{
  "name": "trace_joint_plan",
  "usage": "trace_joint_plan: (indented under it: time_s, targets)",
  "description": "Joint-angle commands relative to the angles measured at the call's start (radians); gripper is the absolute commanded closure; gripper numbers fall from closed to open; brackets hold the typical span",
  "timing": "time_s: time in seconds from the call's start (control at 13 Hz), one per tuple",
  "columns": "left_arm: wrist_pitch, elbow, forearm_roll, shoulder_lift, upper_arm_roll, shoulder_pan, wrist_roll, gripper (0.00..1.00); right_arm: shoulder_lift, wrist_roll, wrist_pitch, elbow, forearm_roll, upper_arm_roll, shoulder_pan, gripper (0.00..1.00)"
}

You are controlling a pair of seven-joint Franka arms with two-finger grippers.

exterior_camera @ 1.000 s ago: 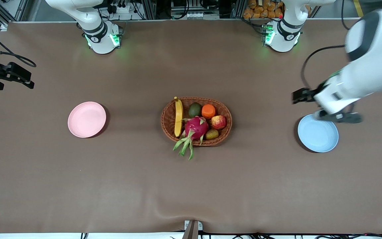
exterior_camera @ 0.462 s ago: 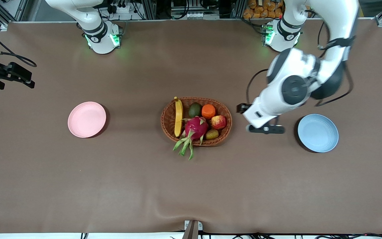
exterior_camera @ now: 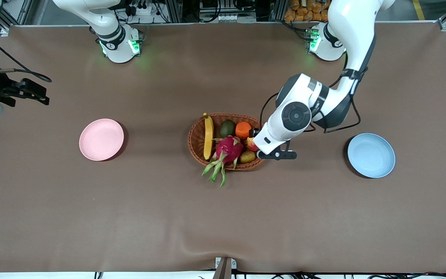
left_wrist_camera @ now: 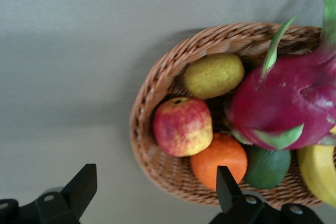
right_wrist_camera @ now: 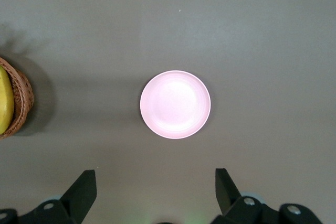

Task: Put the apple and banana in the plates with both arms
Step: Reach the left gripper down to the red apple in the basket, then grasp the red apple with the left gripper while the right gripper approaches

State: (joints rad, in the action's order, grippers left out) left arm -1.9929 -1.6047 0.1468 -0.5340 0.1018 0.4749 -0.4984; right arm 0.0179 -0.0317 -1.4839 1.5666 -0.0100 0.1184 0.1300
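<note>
My left gripper needs to place the red-and-yellow apple in the blue plate (exterior_camera: 371,155), so next it needs to grab the apple by its round sides.
The red-and-yellow apple (left_wrist_camera: 182,127) lies in the wicker basket (left_wrist_camera: 152,85), at the end toward the left arm's end of the table. My left gripper (left_wrist_camera: 156,182) hangs open over the basket rim just beside it, holding nothing. In the front view the left arm's wrist (exterior_camera: 285,124) covers most of the apple. The banana (exterior_camera: 208,136) lies along the basket's other end. The pink plate (exterior_camera: 101,139) and the blue plate (exterior_camera: 371,155) sit empty at the two ends of the table. High over the table near the pink plate (right_wrist_camera: 175,104), my right gripper (right_wrist_camera: 155,182) is open and empty.
The basket also holds a magenta dragon fruit (exterior_camera: 229,149), an orange (exterior_camera: 243,130), a green avocado (exterior_camera: 227,128) and a yellow-brown fruit (exterior_camera: 247,156). The dragon fruit's green leaves hang over the rim nearest the front camera. A brown cloth (exterior_camera: 223,217) covers the table.
The left arm has swung from over the blue plate across to the basket, and its gripper has stayed open. The right gripper has barely shifted.
</note>
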Motion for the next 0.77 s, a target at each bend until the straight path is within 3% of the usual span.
trace_joint_plan:
  time_s: [0.0,0.31,0.69]
  targets:
    - [-0.049,0.02,0.039,-0.05,-0.008,0.008,-0.015,0.0,-0.003,-0.01,0.016,-0.002,0.012,0.0,0.017,0.0]
    - [-0.135,0.034,0.039,-0.115,-0.013,0.053,-0.075,0.0,0.029,-0.106,0.053,-0.005,0.01,0.0,0.01,0.0]
    - [-0.141,0.029,0.036,-0.138,-0.014,0.057,-0.106,0.0,0.033,-0.105,0.05,-0.013,-0.005,0.0,0.019,0.0]
